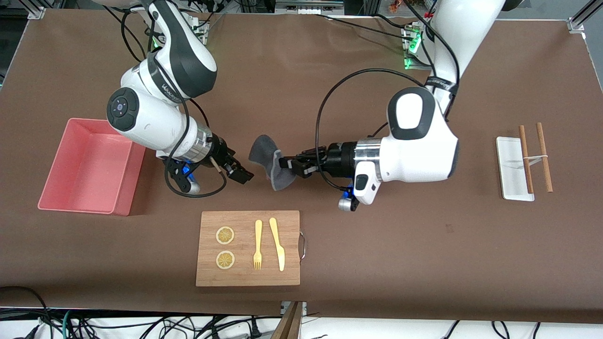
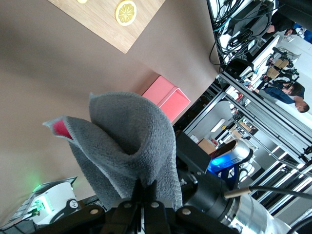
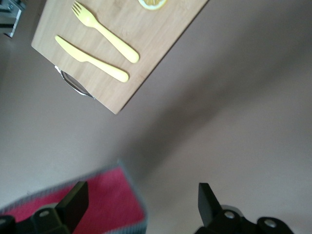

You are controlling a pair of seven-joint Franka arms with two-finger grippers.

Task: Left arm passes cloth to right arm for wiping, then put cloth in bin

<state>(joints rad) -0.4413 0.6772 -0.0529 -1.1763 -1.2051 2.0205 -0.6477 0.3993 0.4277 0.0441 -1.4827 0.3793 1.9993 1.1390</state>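
Observation:
The cloth has its free hanging end, and my right gripper will next grab it there rather than by the pinched edge, to take the cloth over for wiping.
My left gripper is shut on the cloth and holds it up over the table's middle, above the wooden board's farther edge. The cloth hangs folded, grey face out, with a red corner showing in the left wrist view, where the fingertips pinch its lower edge. My right gripper is open and empty, beside the cloth on the bin's side, a short gap from it. In the right wrist view the cloth's red face shows between the spread fingers. The salmon-pink bin stands at the right arm's end.
A wooden board with two lemon slices, a yellow fork and a yellow knife lies nearer to the front camera. A white rack with two wooden rails lies at the left arm's end.

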